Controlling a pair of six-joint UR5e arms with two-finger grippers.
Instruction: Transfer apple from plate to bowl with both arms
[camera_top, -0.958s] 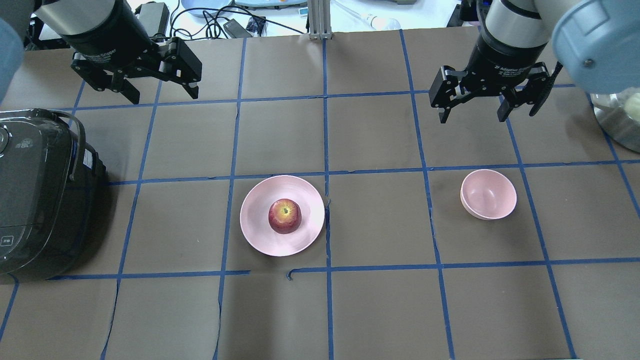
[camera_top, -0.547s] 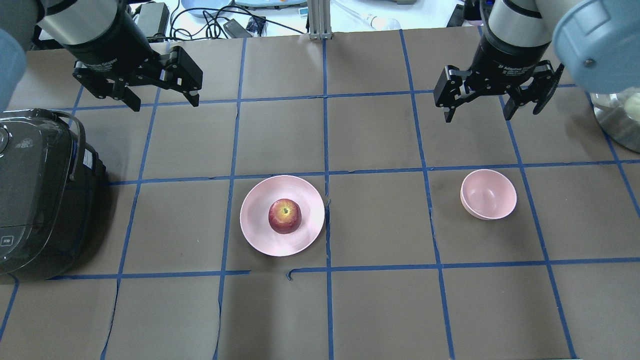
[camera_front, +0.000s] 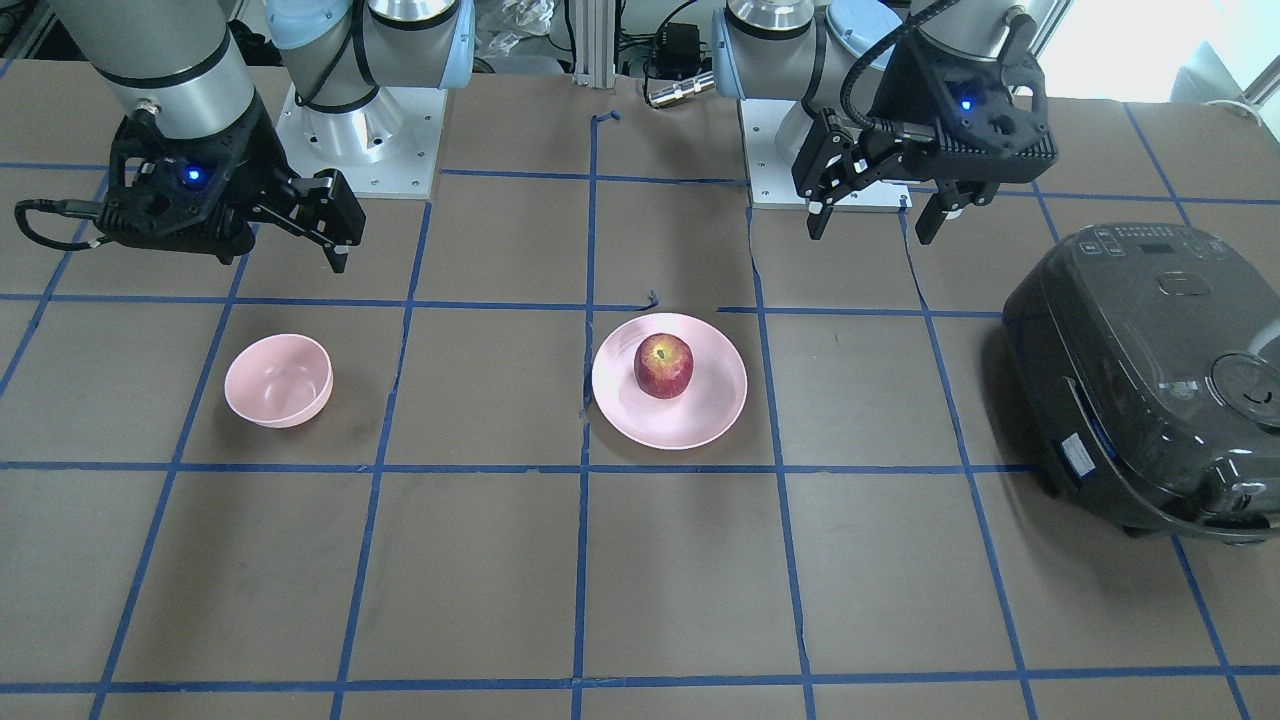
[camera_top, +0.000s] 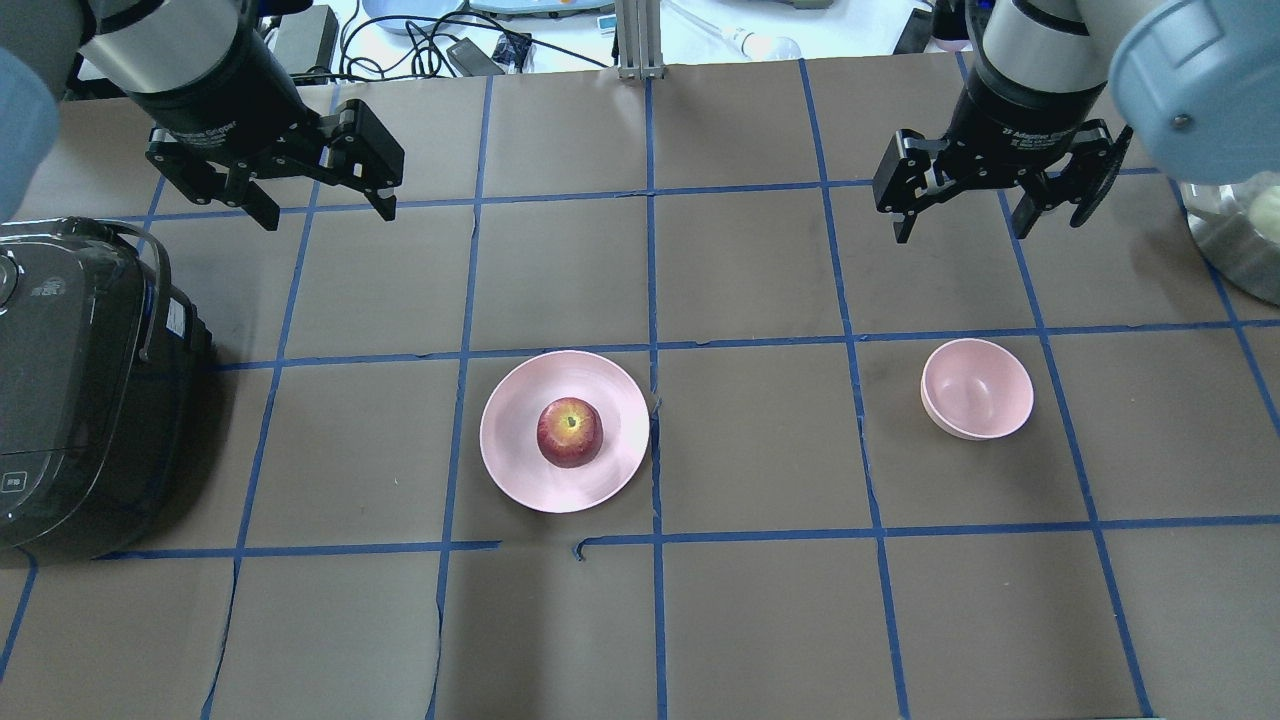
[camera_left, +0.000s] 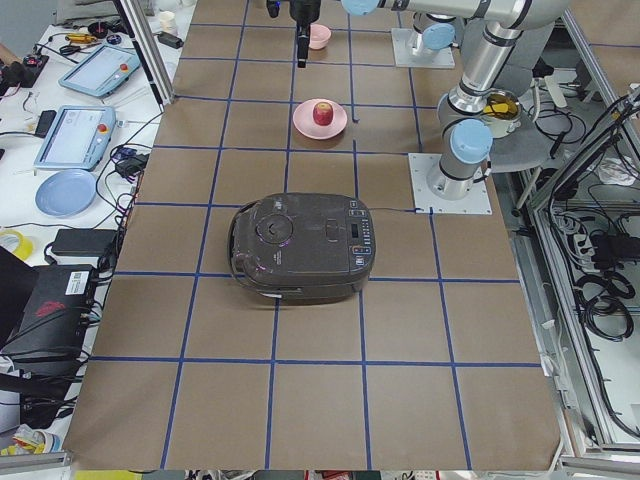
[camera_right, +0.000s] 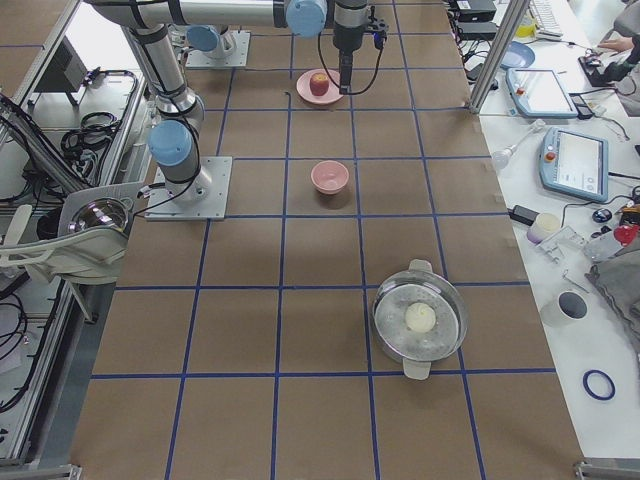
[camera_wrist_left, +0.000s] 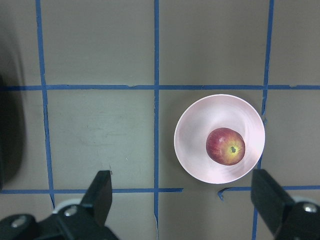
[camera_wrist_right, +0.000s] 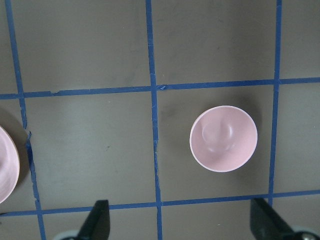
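Note:
The robot's left gripper will grab the apple next around its round red middle (camera_front: 663, 370), so that the fruit can move from plate to bowl (camera_front: 278, 379).
The red apple (camera_top: 570, 432) sits in the middle of the wide pink plate (camera_top: 510, 430) near the table's centre. It also shows in the front view (camera_front: 663, 366) and the left wrist view (camera_wrist_left: 225, 146). The small pink bowl (camera_top: 977, 388) stands empty to the plate's right, about two grid squares away, and shows in the right wrist view (camera_wrist_right: 223, 138). My left gripper (camera_top: 328, 212) is open and empty, high above the table, back and left of the plate. My right gripper (camera_top: 964, 233) is open and empty, high above the table, behind the bowl.
A dark rice cooker (camera_top: 80, 390) stands at the table's left edge. A steel pot (camera_top: 1240, 240) holding a pale round item stands at the right edge. Blue tape lines grid the brown table top. Cables and devices lie beyond the far edge.
Both grippers stay open. The left gripper has shifted slightly nearer in the overhead view, and the right gripper slightly to the right. The apple, plate and bowl have not moved.

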